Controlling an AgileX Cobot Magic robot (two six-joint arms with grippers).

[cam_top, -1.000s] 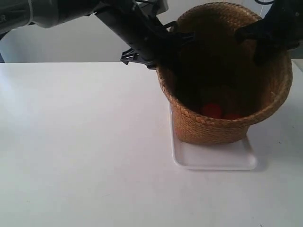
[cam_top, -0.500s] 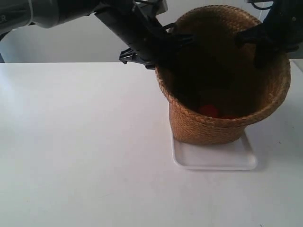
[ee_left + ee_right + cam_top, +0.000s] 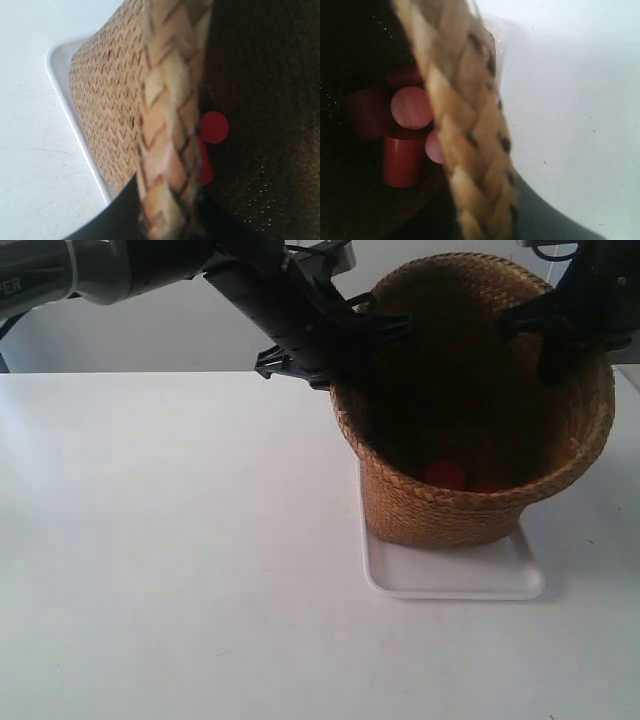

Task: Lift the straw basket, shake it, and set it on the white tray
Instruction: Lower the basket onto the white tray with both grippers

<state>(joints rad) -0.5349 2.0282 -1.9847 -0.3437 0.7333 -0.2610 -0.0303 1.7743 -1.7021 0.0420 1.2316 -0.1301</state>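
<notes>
I should open my left gripper now. The straw basket's base (image 3: 435,532) rests down inside the white tray's edge (image 3: 450,592), so the basket would stand.
The straw basket (image 3: 470,505) sits over the white tray (image 3: 455,578), its base down at the tray's surface. The gripper of the arm at the exterior view's left (image 3: 365,340) clamps the braided rim on one side. The gripper of the arm at the exterior view's right (image 3: 545,330) clamps the opposite side. In the left wrist view my left gripper (image 3: 165,220) is shut on the rim (image 3: 167,115), with the tray's edge (image 3: 60,85) beside the basket wall. My right gripper (image 3: 485,210) is likewise shut on the rim (image 3: 460,115).
Several red cylinders (image 3: 445,475) lie in the dark bottom of the basket; they also show as red cylinders (image 3: 411,107) in the right wrist view and a red disc (image 3: 214,127) in the left. White tabletop (image 3: 180,540) stretches around the tray.
The basket has stayed down on the tray, shifting only slightly. Both grippers have kept their hold on the rim.
</notes>
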